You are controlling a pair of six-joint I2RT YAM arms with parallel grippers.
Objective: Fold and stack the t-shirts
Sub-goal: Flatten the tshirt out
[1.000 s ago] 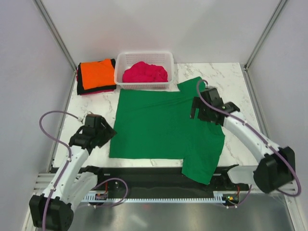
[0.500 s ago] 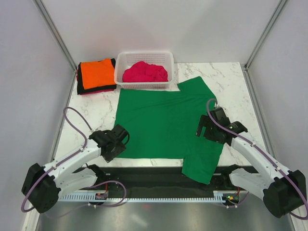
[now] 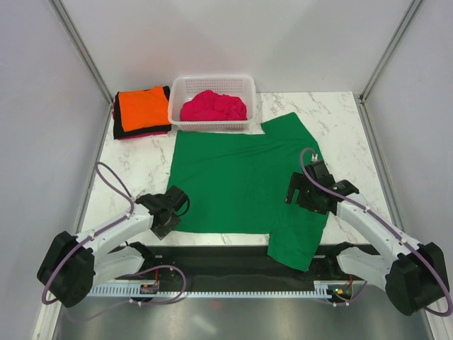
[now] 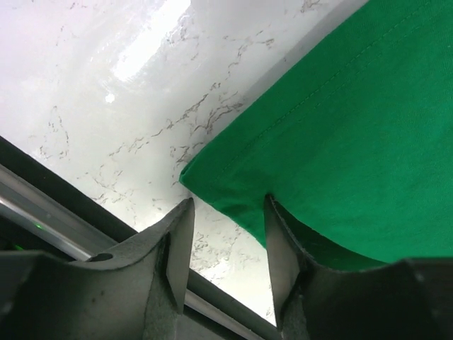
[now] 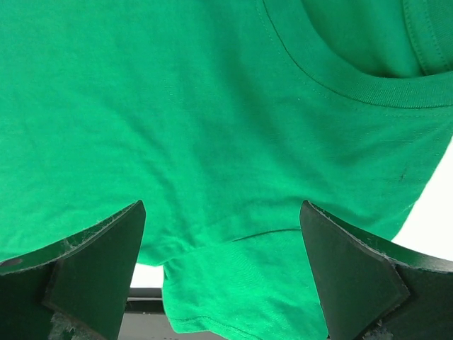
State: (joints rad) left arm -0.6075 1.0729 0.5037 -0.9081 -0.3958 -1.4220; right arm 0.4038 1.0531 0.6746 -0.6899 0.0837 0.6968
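My right gripper takes hold of the green t-shirt's near sleeve beyond its shoulder seam next, to fold the sleeve and near side inward together.
A bright green t-shirt [image 3: 233,177] lies spread flat in the middle of the marble table [image 3: 141,163], one sleeve hanging over the near edge. My left gripper [image 3: 167,224] is low at its near-left corner; in the left wrist view the jaws [image 4: 226,212] stand partly open with that green corner [image 4: 233,191] at the fingertips. My right gripper [image 3: 297,195] hovers wide open over the shirt's right side, close to the collar [image 5: 354,78]. A magenta-pink t-shirt [image 3: 212,106] is bunched in the basket. An orange t-shirt [image 3: 141,106] lies folded on top of dark ones [image 3: 122,132].
The white lattice basket [image 3: 212,81] stands at the back centre, touching the green shirt's far edge. The folded stack sits at the back left corner. A black rail [image 3: 212,258] runs along the table's near edge. Grey walls close in both sides.
My left arm swung in from the left to the shirt's near-left corner and its jaws narrowed. My right gripper came nearer along the shirt's right side, and the far sleeve now lies spread.
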